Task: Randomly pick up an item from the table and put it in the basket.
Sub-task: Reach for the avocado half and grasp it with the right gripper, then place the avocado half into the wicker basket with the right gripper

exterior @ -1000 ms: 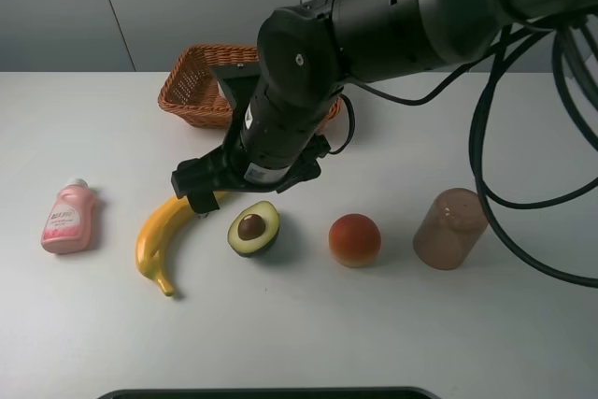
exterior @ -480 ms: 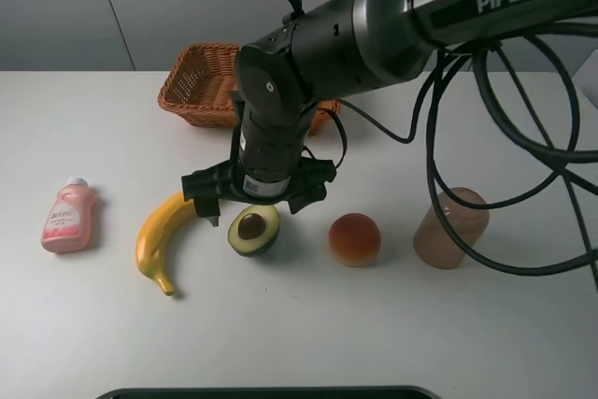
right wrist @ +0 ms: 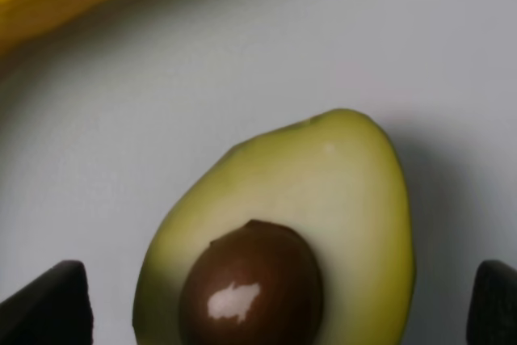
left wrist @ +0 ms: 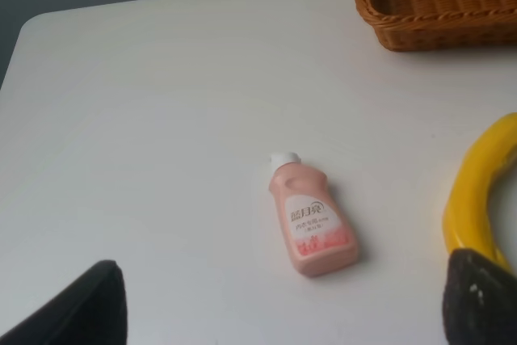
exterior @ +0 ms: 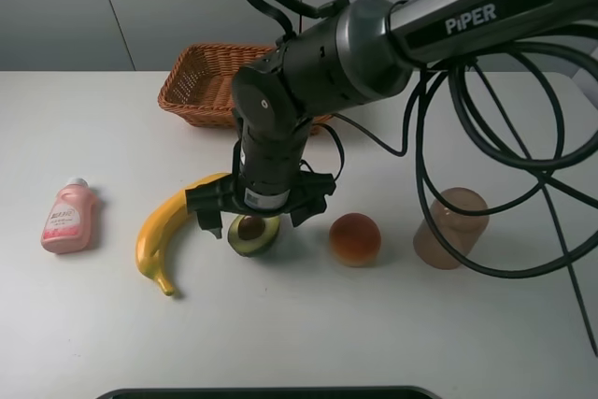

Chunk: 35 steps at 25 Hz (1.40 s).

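Next, the right gripper grabs the halved avocado by its wide end around the pit (exterior: 250, 231), to put it in the basket (exterior: 198, 83).
The halved avocado (exterior: 250, 235) lies cut side up on the white table (exterior: 308, 334), between the banana and the round orange-red fruit. My right gripper (exterior: 258, 216) hangs open just above it, one finger on each side. In the right wrist view the avocado (right wrist: 323, 199) with its brown pit fills the space between the two fingertips (right wrist: 50, 305). The brown wicker basket (exterior: 198, 83) stands at the back, behind the right arm, which hides part of it. My left gripper (left wrist: 283, 313) is open and empty over the table's left side. It does not show in the exterior high view.
A yellow banana (exterior: 168, 231) lies just left of the avocado, and a pink bottle (exterior: 67, 219) lies further left. The orange-red fruit (exterior: 354, 238) and a brown cup (exterior: 450, 228) stand to the right. Cables hang at the right.
My right gripper has turned a little above the avocado and has come down lower, its fingers now straddling it. The objects have not moved.
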### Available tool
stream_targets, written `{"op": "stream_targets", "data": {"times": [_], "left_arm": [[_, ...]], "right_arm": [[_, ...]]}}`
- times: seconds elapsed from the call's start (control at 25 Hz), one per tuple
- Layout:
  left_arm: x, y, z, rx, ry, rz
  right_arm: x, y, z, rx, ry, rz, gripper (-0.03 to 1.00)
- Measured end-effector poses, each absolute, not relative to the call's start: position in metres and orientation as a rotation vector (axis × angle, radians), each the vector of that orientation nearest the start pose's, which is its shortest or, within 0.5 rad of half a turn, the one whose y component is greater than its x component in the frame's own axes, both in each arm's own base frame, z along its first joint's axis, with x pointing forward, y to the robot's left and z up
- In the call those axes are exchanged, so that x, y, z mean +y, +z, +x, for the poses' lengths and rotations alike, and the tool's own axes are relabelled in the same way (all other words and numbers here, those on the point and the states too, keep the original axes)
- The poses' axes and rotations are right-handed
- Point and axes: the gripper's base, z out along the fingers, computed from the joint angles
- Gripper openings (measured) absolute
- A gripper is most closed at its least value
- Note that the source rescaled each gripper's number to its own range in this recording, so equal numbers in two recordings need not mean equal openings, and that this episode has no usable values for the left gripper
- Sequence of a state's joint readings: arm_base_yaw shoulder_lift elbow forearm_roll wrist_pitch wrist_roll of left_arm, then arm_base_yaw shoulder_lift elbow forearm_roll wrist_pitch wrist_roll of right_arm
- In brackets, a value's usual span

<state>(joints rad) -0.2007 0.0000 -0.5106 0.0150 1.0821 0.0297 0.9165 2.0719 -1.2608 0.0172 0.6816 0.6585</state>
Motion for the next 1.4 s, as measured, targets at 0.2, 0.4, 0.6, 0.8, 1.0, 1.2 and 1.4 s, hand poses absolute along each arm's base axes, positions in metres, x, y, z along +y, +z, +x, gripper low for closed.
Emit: {"op": "stream_targets", "data": {"times": [0.2, 0.4, 0.6, 0.8, 1.0, 1.2, 1.4], "left_arm": [[0.0026, 0.2785, -0.0066, 2.043, -0.088, 0.235], [0.0026, 0.2785, -0.0066, 2.043, -0.088, 0.235], [0.0026, 0.2785, -0.0066, 2.043, -0.088, 0.235], [0.0026, 0.2785, -0.0066, 2.043, -0.088, 0.235], [0.0026, 0.2785, -0.0066, 2.043, -0.088, 0.235], [0.0026, 0.2785, -0.0066, 2.043, -0.088, 0.235], [0.0026, 0.2785, -0.0066, 2.043, -0.088, 0.235]], "right_arm": [[0.3075, 0.1045, 0.2345, 3.017, 0.171, -0.394, 1.0], [0.3077, 0.1028, 0.2344, 3.019, 0.17, -0.401, 1.0], [0.3081, 0.1028, 0.234, 3.024, 0.177, -0.391, 0.52], [0.3083, 0.103, 0.2339, 3.026, 0.181, -0.388, 0.0], [0.3083, 0.103, 0.2339, 3.025, 0.181, -0.394, 0.0], [0.3083, 0.103, 0.2339, 3.024, 0.181, -0.4, 0.0], [0.3087, 0.1034, 0.2342, 3.021, 0.182, -0.409, 0.0]]}}
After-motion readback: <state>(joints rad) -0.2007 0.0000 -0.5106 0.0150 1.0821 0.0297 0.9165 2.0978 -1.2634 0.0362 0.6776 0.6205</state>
